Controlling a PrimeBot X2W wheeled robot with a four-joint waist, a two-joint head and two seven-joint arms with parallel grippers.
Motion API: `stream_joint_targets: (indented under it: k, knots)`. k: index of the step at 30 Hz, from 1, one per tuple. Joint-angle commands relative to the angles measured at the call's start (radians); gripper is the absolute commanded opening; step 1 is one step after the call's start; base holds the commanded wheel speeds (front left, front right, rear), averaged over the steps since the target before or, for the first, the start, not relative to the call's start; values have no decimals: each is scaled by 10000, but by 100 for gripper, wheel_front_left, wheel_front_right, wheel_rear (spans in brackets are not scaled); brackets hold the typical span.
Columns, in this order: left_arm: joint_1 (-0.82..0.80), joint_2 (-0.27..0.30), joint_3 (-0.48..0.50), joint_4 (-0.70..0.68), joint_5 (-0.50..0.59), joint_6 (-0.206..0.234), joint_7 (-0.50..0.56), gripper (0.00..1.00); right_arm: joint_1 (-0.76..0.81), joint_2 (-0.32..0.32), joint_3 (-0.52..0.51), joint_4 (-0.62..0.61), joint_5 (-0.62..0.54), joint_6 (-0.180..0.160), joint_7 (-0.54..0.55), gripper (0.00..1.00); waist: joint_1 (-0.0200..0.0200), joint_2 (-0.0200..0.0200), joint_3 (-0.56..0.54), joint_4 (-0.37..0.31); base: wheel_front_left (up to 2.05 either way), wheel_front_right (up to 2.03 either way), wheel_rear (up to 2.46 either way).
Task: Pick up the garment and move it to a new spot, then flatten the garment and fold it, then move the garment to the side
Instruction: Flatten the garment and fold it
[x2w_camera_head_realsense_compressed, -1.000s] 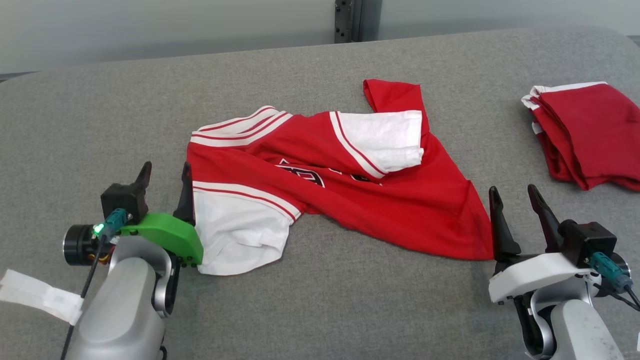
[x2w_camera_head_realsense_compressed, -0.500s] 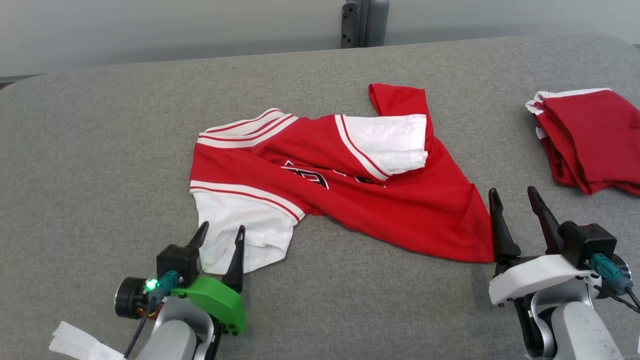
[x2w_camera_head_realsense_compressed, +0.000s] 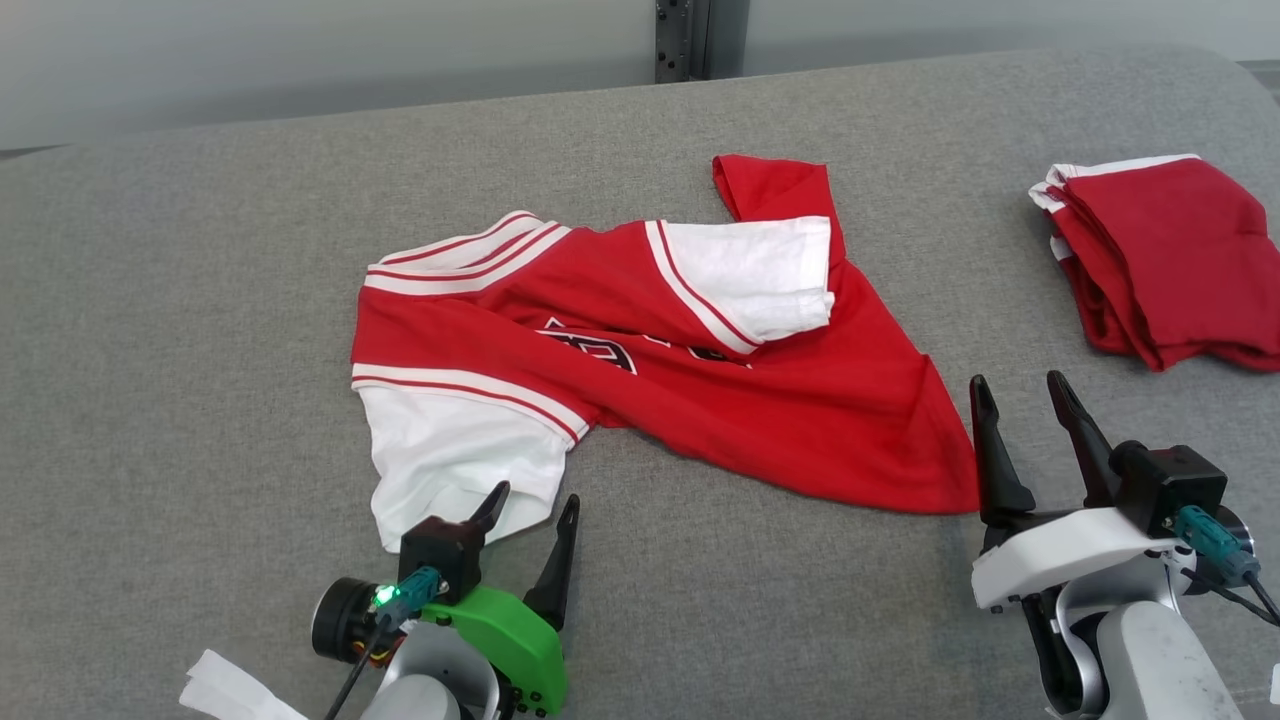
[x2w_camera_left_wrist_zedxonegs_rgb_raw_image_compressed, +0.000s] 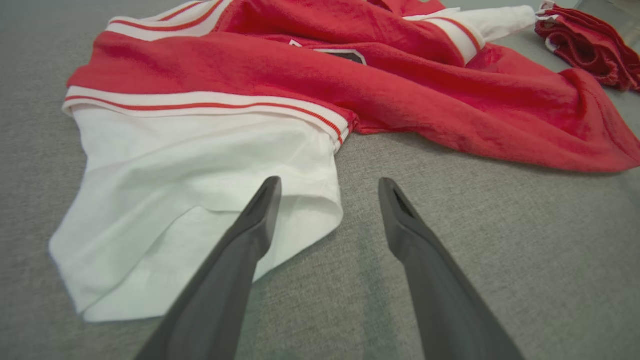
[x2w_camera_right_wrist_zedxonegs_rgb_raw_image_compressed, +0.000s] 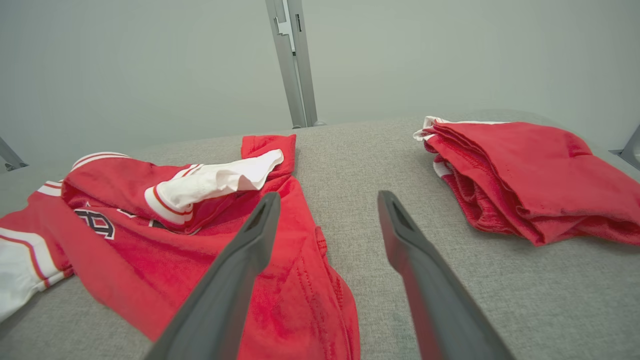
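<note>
My right gripper grips the garment by its red hem corner (x2w_camera_head_realsense_compressed: 959, 494) next, where a loose edge sticks out while its crumpled body (x2w_camera_head_realsense_compressed: 624, 372) lies slack.
The garment (x2w_camera_head_realsense_compressed: 640, 350), a red jersey with white sleeves and striped trim, lies crumpled in the middle of the grey surface; one white sleeve (x2w_camera_head_realsense_compressed: 460, 465) points toward me and the other is folded over its chest. My left gripper (x2w_camera_head_realsense_compressed: 530, 505) stands open at the near edge of that sleeve, its left finger over the white cloth (x2w_camera_left_wrist_zedxonegs_rgb_raw_image_compressed: 200, 170) and its right finger over bare grey. My right gripper (x2w_camera_head_realsense_compressed: 1015, 395) is open beside the garment's red hem corner (x2w_camera_right_wrist_zedxonegs_rgb_raw_image_compressed: 300, 280), gripping nothing.
A second red garment (x2w_camera_head_realsense_compressed: 1160, 260), folded, lies at the far right of the grey padded surface (x2w_camera_head_realsense_compressed: 200, 300). A metal post (x2w_camera_head_realsense_compressed: 682, 40) stands behind the far edge against a pale wall. White tape (x2w_camera_head_realsense_compressed: 230, 690) hangs from my left forearm.
My left gripper has swung from the garment's left side round to the near end of the white sleeve, staying open. The right gripper kept its place. The camera shifted slightly.
</note>
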Motion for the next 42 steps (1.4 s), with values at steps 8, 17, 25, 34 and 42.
stream_joint_targets:
  k: [8,17,25,34,42]
  knots:
    - [-227,91,304,198,-110,339,-35,100,-141,-15,-31,88,51,-4,-113,100,0,0,179,-305,0,0,0]
    - [-595,1,248,859,-260,192,94,22,-242,-15,-44,185,82,-4,-155,100,0,0,253,-363,0,0,0]
    - [-934,-24,-96,1403,103,166,-139,0,-263,-15,-42,240,94,-4,-193,100,0,0,207,-380,0,0,0]
    - [-434,224,-925,772,885,469,111,0,-138,-15,-141,279,117,-4,-214,100,0,0,148,-288,0,0,0]
    - [-114,113,-1514,331,949,228,367,100,-143,-15,-190,318,87,-4,-213,100,0,0,72,-135,0,0,0]
